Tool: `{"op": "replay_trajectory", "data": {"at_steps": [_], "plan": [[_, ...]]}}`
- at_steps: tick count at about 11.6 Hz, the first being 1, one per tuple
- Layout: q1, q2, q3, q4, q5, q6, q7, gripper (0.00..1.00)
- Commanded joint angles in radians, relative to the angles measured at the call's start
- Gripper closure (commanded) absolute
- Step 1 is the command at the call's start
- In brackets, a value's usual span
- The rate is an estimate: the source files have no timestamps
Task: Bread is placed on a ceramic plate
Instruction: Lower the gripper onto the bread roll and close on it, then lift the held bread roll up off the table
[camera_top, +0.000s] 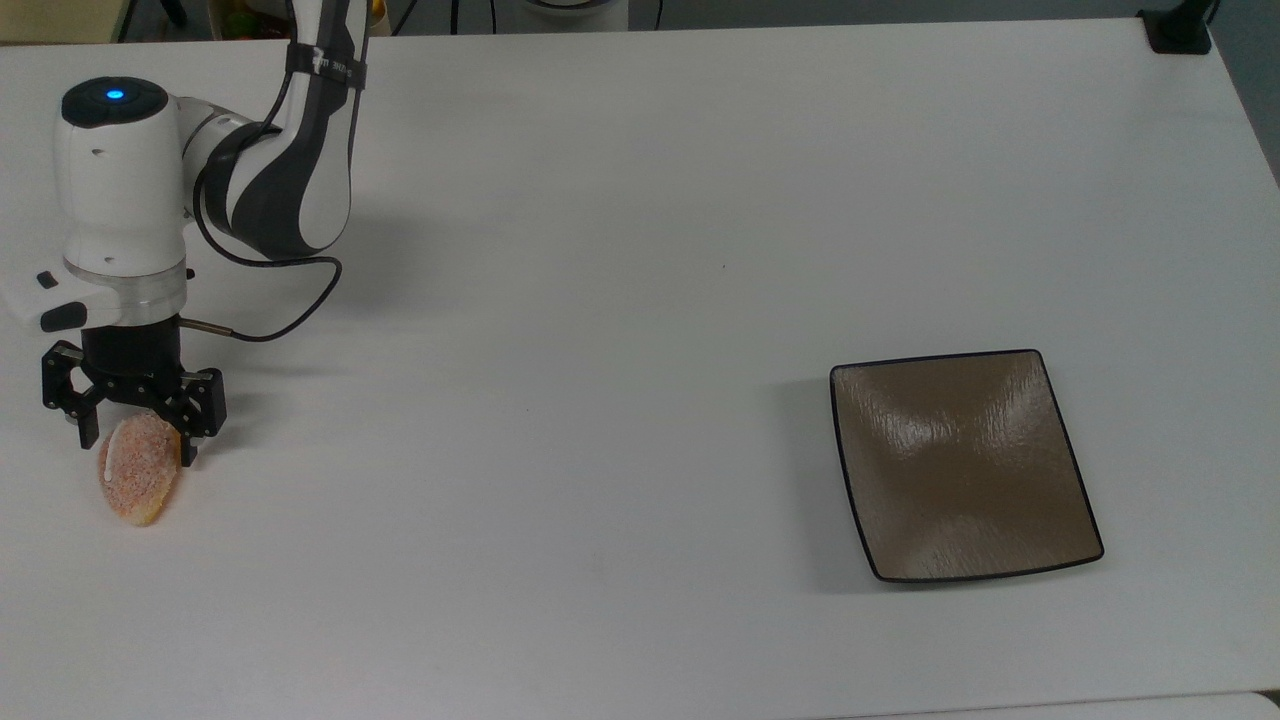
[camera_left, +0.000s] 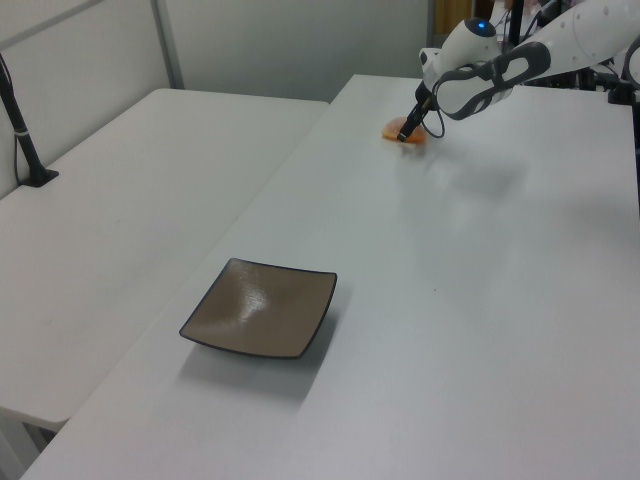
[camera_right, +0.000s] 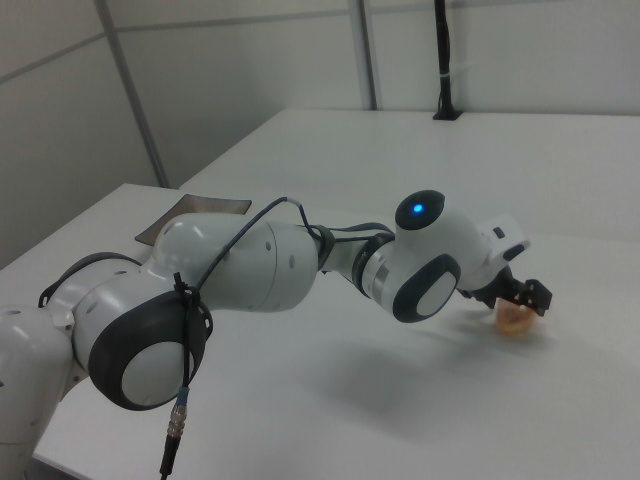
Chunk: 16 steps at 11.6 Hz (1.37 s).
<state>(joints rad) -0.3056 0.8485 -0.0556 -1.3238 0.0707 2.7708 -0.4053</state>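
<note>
The gripper grabs the small orange-pink bun across its middle (camera_left: 417, 135) next, to set it on the ceramic plate (camera_left: 260, 308).
The bread (camera_top: 138, 487), a small orange-pink sugary bun, lies on the white table at the top view's far left. My gripper (camera_top: 138, 444) is low over its far end, open, with one black finger on each side of the bun. In the left view the bread (camera_left: 398, 135) shows as an orange spot under the gripper (camera_left: 408, 133) at the far end of the table. The right view has the bread (camera_right: 516, 321) just below the gripper (camera_right: 524, 301). The ceramic plate (camera_top: 965, 465), square and glossy brown, sits empty far off to the top view's right, also seen as the plate (camera_left: 260, 308) and the plate (camera_right: 196, 208).
A black clamp mount (camera_top: 1180, 30) stands at the table's far corner in the top view's upper right. A second white table (camera_left: 120, 200) adjoins at the left view's left, with a black post (camera_left: 22, 130) on it. The arm's cable (camera_top: 285, 310) loops beside the wrist.
</note>
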Motion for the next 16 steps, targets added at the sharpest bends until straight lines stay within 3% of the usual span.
{"op": "replay_trajectory", "data": {"at_steps": [1, 4, 8, 12, 16], "plan": [[0.006, 0.014, -0.009, 0.014, 0.020, 0.015, -0.010, 0.24], [0.010, 0.012, -0.009, 0.009, 0.020, 0.015, -0.010, 0.55], [0.022, -0.093, -0.009, -0.057, 0.029, 0.006, -0.004, 0.53], [0.060, -0.264, -0.006, -0.141, 0.029, -0.014, 0.094, 0.53], [0.146, -0.452, -0.001, -0.144, 0.029, -0.267, 0.204, 0.53]]}}
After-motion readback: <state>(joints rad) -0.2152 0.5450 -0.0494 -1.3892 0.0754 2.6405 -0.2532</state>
